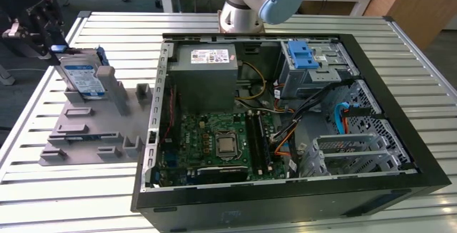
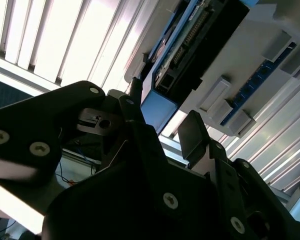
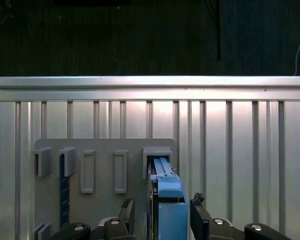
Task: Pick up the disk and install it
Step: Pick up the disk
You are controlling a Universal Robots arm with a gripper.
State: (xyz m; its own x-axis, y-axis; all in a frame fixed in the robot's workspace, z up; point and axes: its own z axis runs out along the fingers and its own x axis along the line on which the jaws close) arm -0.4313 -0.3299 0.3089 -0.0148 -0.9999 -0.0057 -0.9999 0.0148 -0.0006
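The disk should be grabbed next by its exposed top end (image 1: 77, 53) with my gripper, because the sides of the holder's slot are around the disk's lower end.
The disk (image 1: 83, 79) stands on edge in a slot of the grey holder plate (image 1: 85, 136) at the exterior view's left, its blue-and-white label facing out. My gripper (image 1: 61, 50) hangs just over the disk's top end. In the first wrist view the disk's blue rail (image 3: 168, 200) runs between my two dark fingers (image 3: 128, 211); the gripper (image 3: 162, 212) is open and straddles the rail, with a gap on one side. The second wrist view shows the disk (image 2: 187, 50) just past the open gripper (image 2: 162, 107).
The open computer case (image 1: 400, 99) lies at the exterior view's right of the holder, with a grey power-supply box (image 1: 203, 77), a motherboard (image 1: 218, 142) and a drive cage with a blue latch (image 1: 303, 56). All rest on a slatted metal table (image 1: 43, 190). The table's edge (image 3: 150, 82) lies beyond the holder.
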